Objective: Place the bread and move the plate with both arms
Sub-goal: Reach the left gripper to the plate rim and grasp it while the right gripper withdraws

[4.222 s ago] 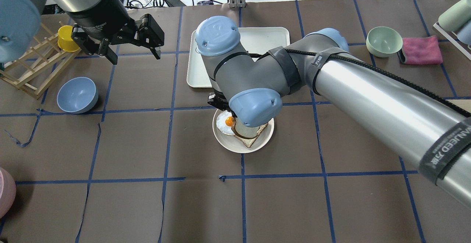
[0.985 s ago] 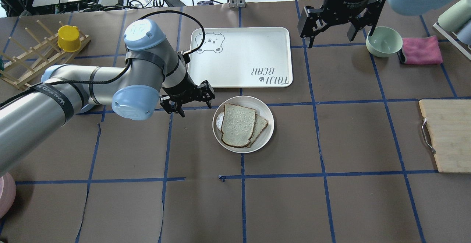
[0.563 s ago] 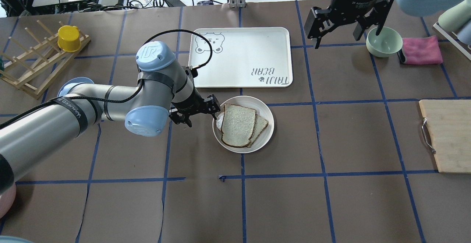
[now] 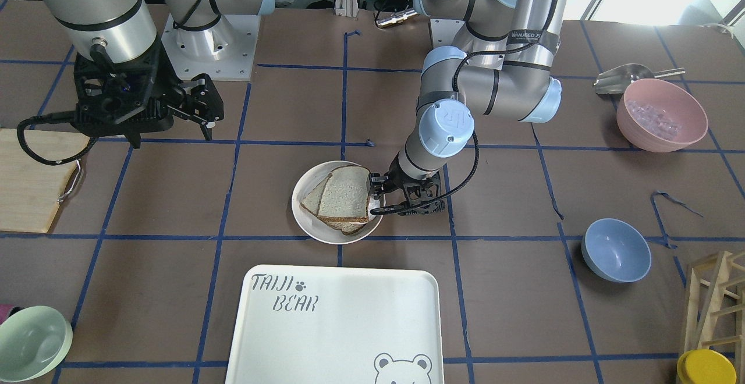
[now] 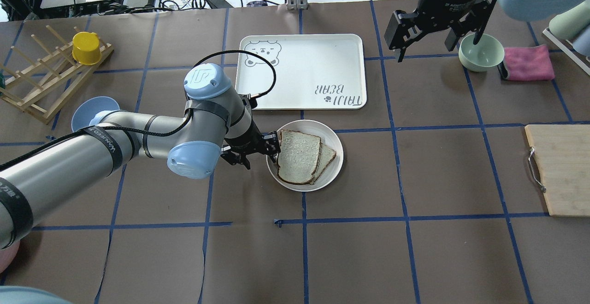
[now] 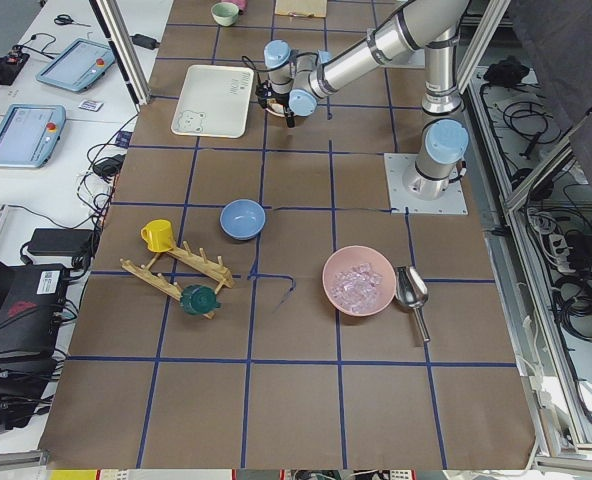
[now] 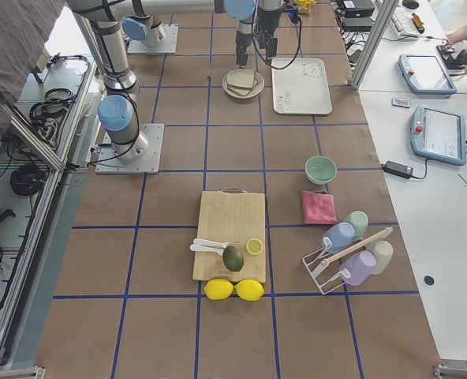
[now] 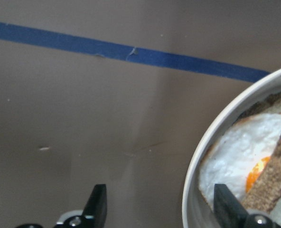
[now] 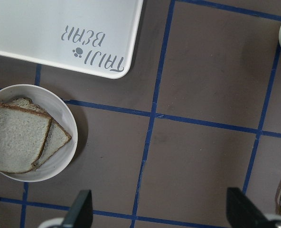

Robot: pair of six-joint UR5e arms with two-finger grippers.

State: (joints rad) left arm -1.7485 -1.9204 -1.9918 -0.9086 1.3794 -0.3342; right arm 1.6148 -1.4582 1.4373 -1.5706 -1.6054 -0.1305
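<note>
To move the plate, my left gripper next needs to grab the plate by its bare rim (image 4: 382, 210) (image 8: 192, 178), since bread and a fried egg lie loose on it.
The plate (image 5: 329, 136) sits at the table's middle. On it the bread (image 5: 298, 156), dark-crusted, lies on top of a paler slice (image 5: 328, 155). A fried egg (image 8: 235, 156) shows under the bread in the left wrist view. My left gripper (image 5: 260, 153) is open at the plate's left rim (image 8: 211, 137), one finger inside the rim and one outside. My right gripper (image 5: 438, 48) is open and empty, high over the table's back right. The plate (image 9: 67, 118) and bread (image 9: 17, 142) also show in the right wrist view.
A white "TAIJI BEAR" tray (image 5: 299, 71) lies just behind the plate. A green bowl (image 5: 480, 51) and a pink cloth (image 5: 528, 63) are at the back right. A cutting board (image 5: 560, 170) is at the right edge. A blue bowl (image 5: 85, 110) and a rack with a yellow cup (image 5: 86, 47) are on the left.
The right arm left the plate, with the bread now lying over the egg, and withdrew to the back right. My left gripper moved right and now straddles the plate's rim.
</note>
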